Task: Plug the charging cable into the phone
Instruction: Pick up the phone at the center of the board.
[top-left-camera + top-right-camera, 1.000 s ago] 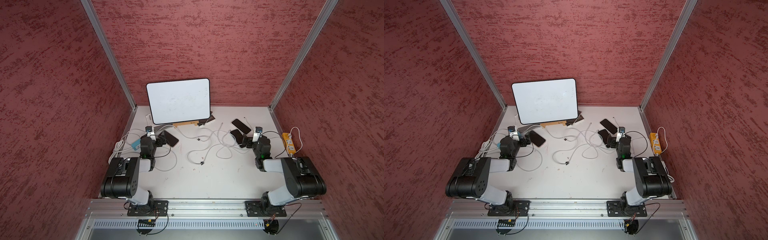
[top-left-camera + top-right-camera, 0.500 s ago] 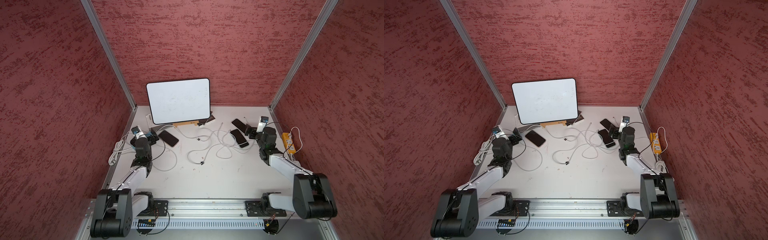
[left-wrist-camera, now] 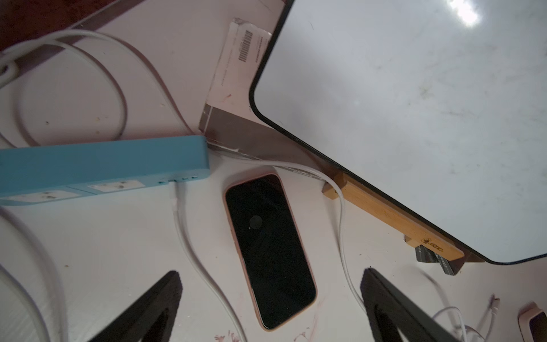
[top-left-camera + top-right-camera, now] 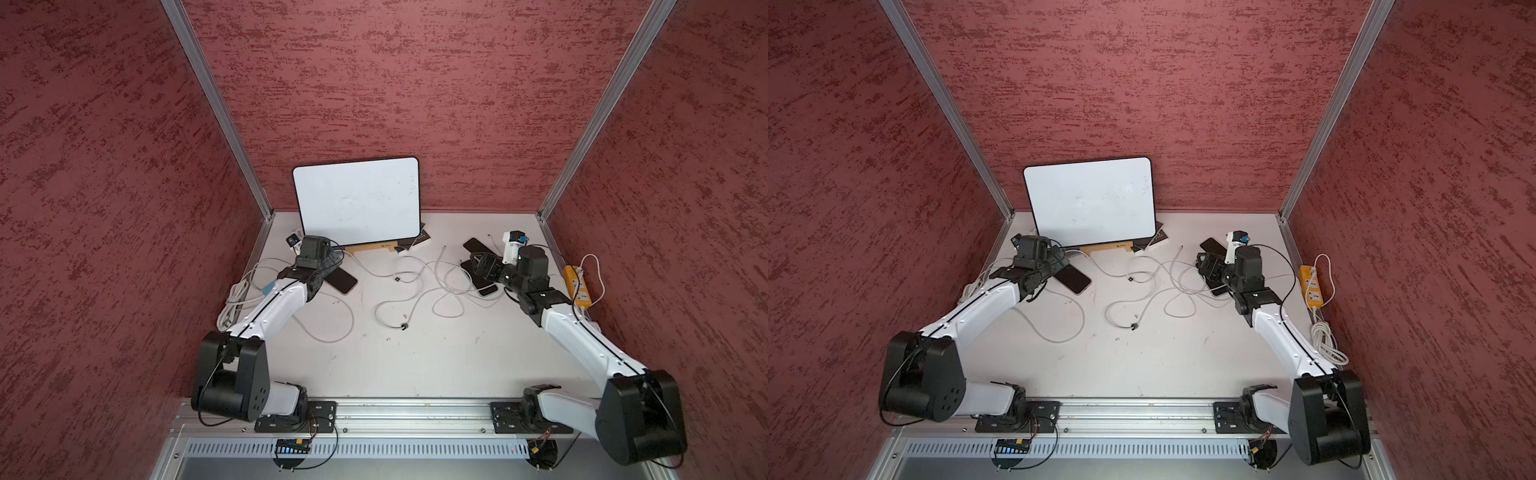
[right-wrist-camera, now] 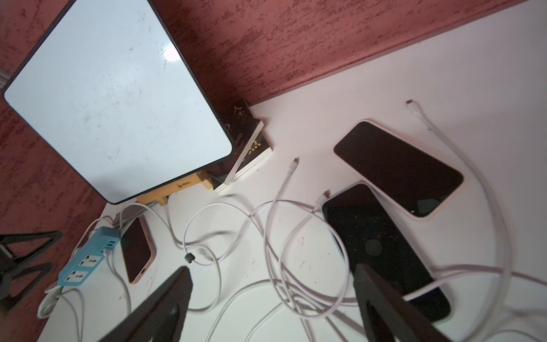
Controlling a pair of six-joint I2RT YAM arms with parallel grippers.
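Note:
My left gripper should next pick up the phone in the pinkish case by its long edges, so that the phone's end away from the whiteboard stays free for plugging in the cable.
A phone in a pinkish case lies screen up at the back left; it shows in both top views. My left gripper hovers over it, open wide and empty, seen from above. Two more dark phones lie side by side at the back right. My right gripper is open and empty over loops of white charging cable next to them, and appears in a top view. Loose cable ends lie free on the table.
A whiteboard leans on a wooden stand at the back, with books beside it. A blue power strip sits at the left with cables plugged in. A yellow power strip lies by the right wall.
Both arms have risen, still reaching toward the back. The left gripper has come over the left phone, the right gripper over the cables by the right phones.

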